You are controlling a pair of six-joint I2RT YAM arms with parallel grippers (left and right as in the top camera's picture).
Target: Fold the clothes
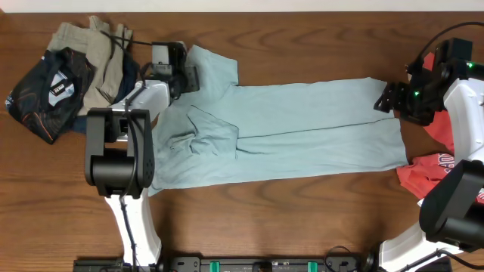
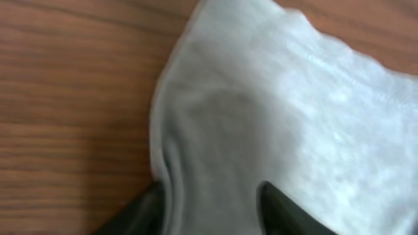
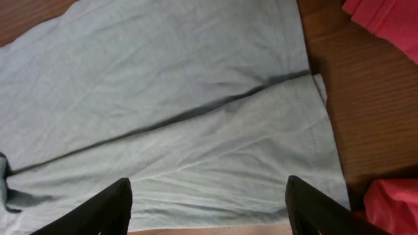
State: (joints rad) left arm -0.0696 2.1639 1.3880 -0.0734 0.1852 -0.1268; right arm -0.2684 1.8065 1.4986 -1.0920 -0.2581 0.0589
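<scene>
The pale blue-grey T-shirt needs its far side folded over. My right gripper should next grab the T-shirt by its far hem corner, opposite the sleeve at my left gripper.
The pale blue-grey T-shirt (image 1: 302,128) lies flat across the middle of the wooden table, folded lengthwise, with its sleeves to the left. My left gripper (image 1: 185,75) is low over the far left sleeve. In the left wrist view (image 2: 209,212) its fingers stand apart with the sleeve cloth (image 2: 294,98) bunched between them. My right gripper (image 1: 387,98) is open and empty over the shirt's right hem, which fills the right wrist view (image 3: 196,98) between the fingers (image 3: 208,202). The red T-shirt (image 1: 435,170) lies crumpled at the right edge.
A pile of other clothes sits at the far left: a khaki piece (image 1: 91,45) and a dark navy one (image 1: 49,87). Red cloth (image 3: 385,26) lies just beyond the hem by the right gripper. Bare wood shows along the front (image 1: 287,219).
</scene>
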